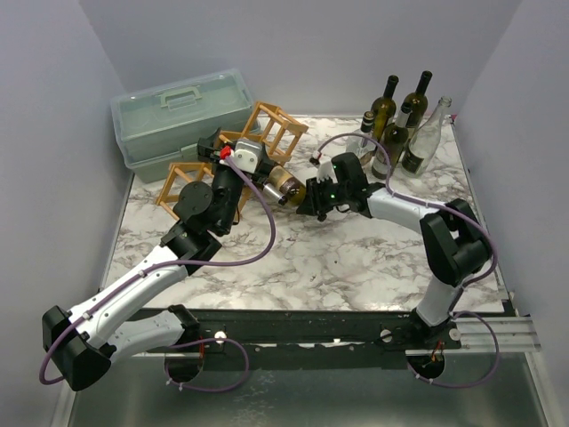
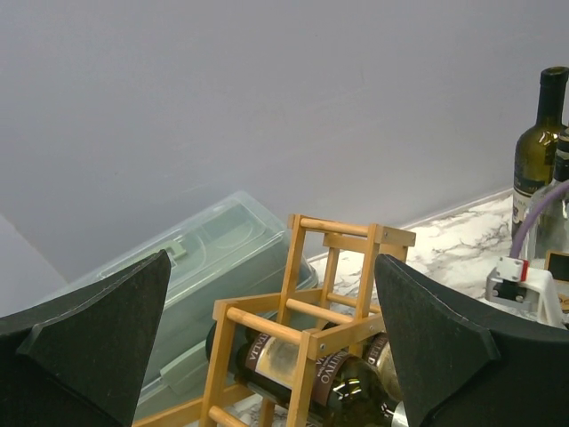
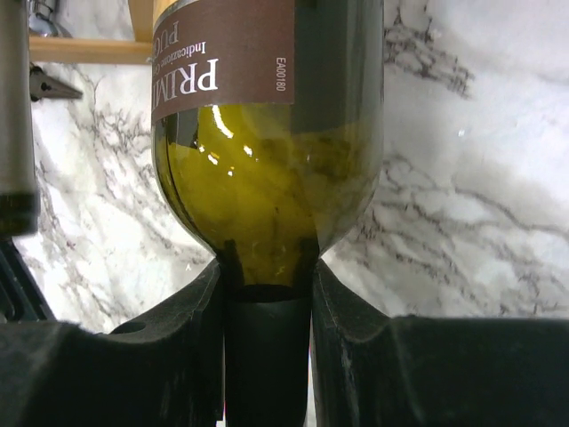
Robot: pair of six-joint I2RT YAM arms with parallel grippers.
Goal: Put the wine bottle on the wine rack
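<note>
My right gripper needs to move the bottle toward the rack before it lets go. The bottle's label and shoulder stick out short of the rack [image 1: 267, 129].
The wooden wine rack [image 1: 267, 129] stands at the back left, in front of the toolbox. A dark green wine bottle [image 1: 284, 184] with a brown label lies on its side, base end in the rack, neck pointing right. My right gripper [image 1: 311, 194] is shut on the bottle's neck; in the right wrist view both fingers [image 3: 169, 356] press the neck below the bottle's shoulder [image 3: 267, 178]. My left gripper [image 1: 213, 147] is open and empty at the rack. In the left wrist view the rack [image 2: 311, 320] shows between its spread fingers [image 2: 98, 338], with a labelled bottle [image 2: 293, 365] in a lower cell.
A pale green toolbox [image 1: 178, 111] stands behind the rack and also shows in the left wrist view [image 2: 204, 267]. Several upright bottles [image 1: 400, 124] stand at the back right, one of them clear [image 1: 427, 138]. White walls close in the table on three sides.
</note>
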